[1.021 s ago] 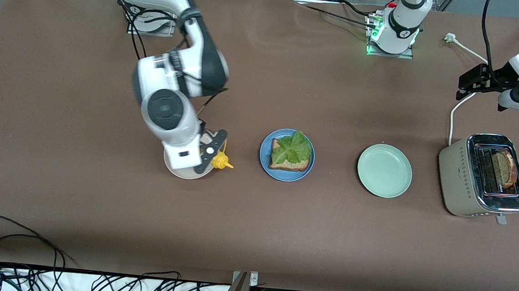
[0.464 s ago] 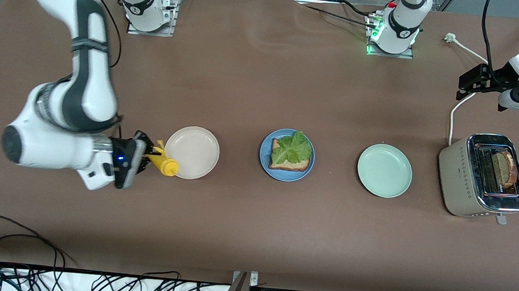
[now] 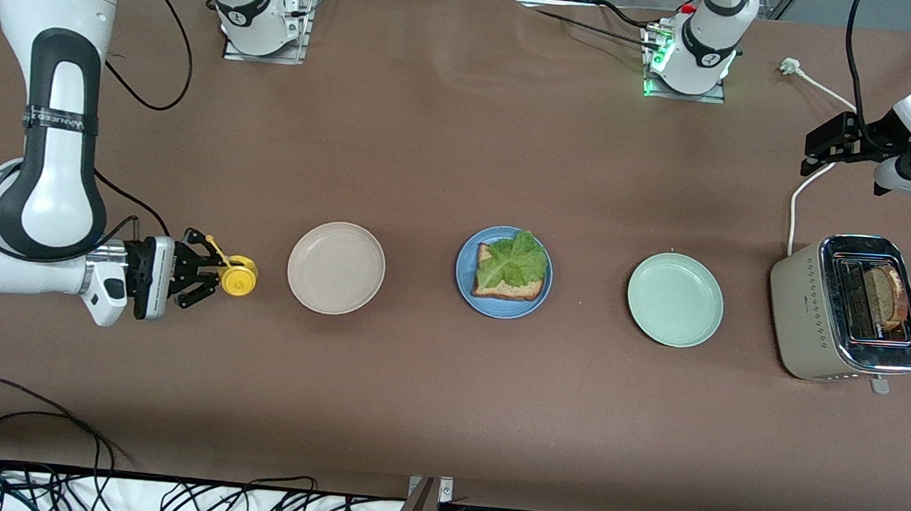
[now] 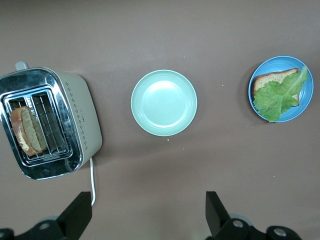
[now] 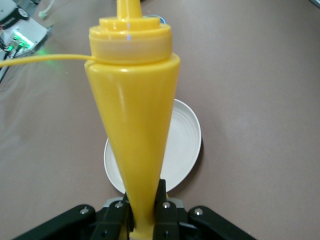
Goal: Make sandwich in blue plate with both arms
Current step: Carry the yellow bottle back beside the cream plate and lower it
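I need to keep holding the yellow squeeze bottle [image 3: 239,278] with my right gripper and should lower it about 15 cm first, then let go. The bottle is above the table beside the cream-white plate, and it would fall if I opened now.
The blue plate [image 3: 465,288] [image 4: 305,107] sits mid-table with one bread slice [image 3: 511,291] [image 4: 270,80] on it and a green lettuce leaf [image 3: 513,263] [image 4: 277,97] on top. A second bread slice [image 3: 885,298] [image 4: 27,131] stands in the toaster [image 3: 808,312] [image 4: 85,120]. My right gripper [image 3: 210,272] [image 5: 145,205] is shut on a yellow squeeze bottle [image 3: 239,278] [image 5: 132,115], held roughly upright beside the cream-white plate [image 3: 336,267] [image 5: 185,145] toward the right arm's end. My left gripper [image 3: 820,149] [image 4: 147,210] hangs open and empty, high over the toaster's cord.
A pale green plate [image 3: 674,300] [image 4: 164,102] lies bare between the blue plate and the toaster. The white cord [image 3: 796,195] runs from the toaster toward the robots' bases. Loose cables hang along the table edge nearest the front camera.
My right arm swung from over the cream-white plate out toward its own end of the table, carrying the yellow bottle and turning it upright. The left arm has not moved.
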You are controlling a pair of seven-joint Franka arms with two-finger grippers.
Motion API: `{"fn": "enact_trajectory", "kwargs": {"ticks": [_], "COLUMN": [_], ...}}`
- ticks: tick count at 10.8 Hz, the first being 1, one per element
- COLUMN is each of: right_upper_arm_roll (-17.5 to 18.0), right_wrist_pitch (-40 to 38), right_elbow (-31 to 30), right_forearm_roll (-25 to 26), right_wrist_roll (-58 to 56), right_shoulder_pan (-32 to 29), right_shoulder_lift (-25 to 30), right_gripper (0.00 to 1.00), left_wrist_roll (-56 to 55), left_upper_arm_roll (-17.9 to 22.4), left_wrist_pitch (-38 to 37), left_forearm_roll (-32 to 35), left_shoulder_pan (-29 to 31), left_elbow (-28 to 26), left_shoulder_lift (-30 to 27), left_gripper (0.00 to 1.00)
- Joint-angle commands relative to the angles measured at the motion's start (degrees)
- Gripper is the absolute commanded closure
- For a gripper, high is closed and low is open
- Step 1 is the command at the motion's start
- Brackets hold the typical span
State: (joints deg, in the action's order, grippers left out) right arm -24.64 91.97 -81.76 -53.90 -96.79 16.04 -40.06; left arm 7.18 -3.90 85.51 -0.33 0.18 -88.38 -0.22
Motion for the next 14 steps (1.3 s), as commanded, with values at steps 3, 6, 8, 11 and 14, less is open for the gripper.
{"fn": "enact_trajectory", "kwargs": {"ticks": [3, 6, 8, 11, 14], "right_upper_arm_roll": [6.0, 6.2, 6.2, 6.2, 6.2], "right_wrist_pitch": [-2.3, -2.8, -2.8, -2.8, -5.3], "right_elbow": [-3.1, -3.1, -3.1, -3.1, -3.1], "right_forearm_roll": [-10.7, -11.8, -12.4, -13.2, -18.9], "right_wrist_roll": [-22.3, -28.3, -31.5, -32.9, -34.0], "right_shoulder_pan": [-8.4, -10.2, -10.9, -11.4, -11.3], "right_shoulder_lift": [-6.0, -8.8, -10.2, -11.4, -14.7], "right_gripper": [0.98, 0.98, 0.98, 0.98, 0.98], "left_wrist_roll": [0.4, 0.4, 0.4, 0.4, 0.4], "left_upper_arm_roll": [-0.1, -0.1, -0.1, -0.1, -0.1], "left_wrist_pitch": [-0.8, -0.8, -0.8, -0.8, -0.8], "left_forearm_roll": [-0.3, -0.3, -0.3, -0.3, -0.3], "left_shoulder_pan": [0.4, 0.4, 0.4, 0.4, 0.4], "left_elbow": [1.0, 1.0, 1.0, 1.1, 1.0], "left_shoulder_lift": [0.3, 0.3, 0.3, 0.3, 0.3], "left_gripper": [0.0, 0.0, 0.0, 0.0, 0.0]}}
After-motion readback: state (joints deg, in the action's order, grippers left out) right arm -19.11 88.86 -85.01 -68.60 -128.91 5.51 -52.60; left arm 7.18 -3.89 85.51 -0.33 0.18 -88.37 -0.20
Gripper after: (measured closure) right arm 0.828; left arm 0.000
